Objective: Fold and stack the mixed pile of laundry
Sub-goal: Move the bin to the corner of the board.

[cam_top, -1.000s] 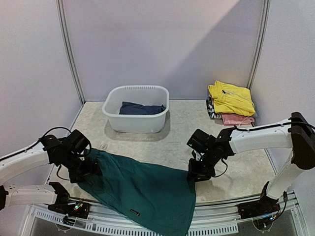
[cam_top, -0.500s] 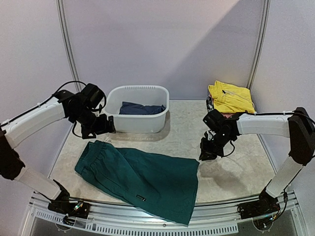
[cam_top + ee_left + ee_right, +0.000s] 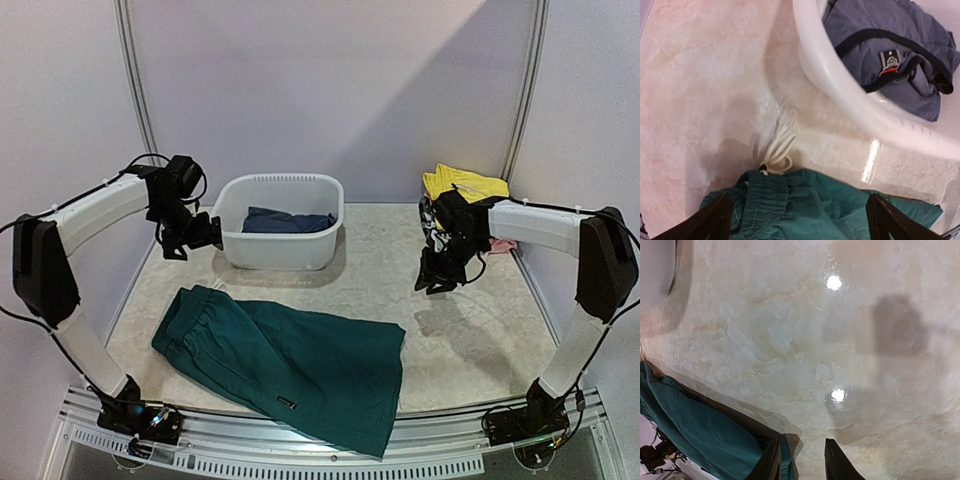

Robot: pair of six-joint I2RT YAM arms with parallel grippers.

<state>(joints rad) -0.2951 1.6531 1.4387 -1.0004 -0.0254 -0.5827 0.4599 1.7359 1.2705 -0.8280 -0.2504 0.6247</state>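
Observation:
I should next use my left gripper to grab the white tub (image 3: 275,250) by the rim on its nearest side, so I can pull it aside and leave empty table for folding.
Dark teal shorts (image 3: 290,362) lie spread flat on the table near the front edge, waistband to the left. The white drawstring (image 3: 776,151) trails from the waistband (image 3: 760,197). My left gripper (image 3: 200,238) hangs wide open in the air beside the tub's left side, above and behind the waistband; its fingers (image 3: 715,222) hold nothing. My right gripper (image 3: 436,277) hovers above bare table right of the shorts' leg hem (image 3: 695,427), open by a narrow gap with nothing between its fingers (image 3: 771,461). A navy garment (image 3: 288,220) lies in the white tub (image 3: 275,250).
A stack of folded clothes sits at the back right, yellow (image 3: 468,188) on top and pink (image 3: 498,245) below, just behind the right arm. In the left wrist view the tub rim (image 3: 840,90) curves close by, with the navy garment (image 3: 890,55) inside.
Both grippers let go of the shorts and rose away: the left swung back beside the tub, the right drew back toward the folded stack. The shorts now lie flat.

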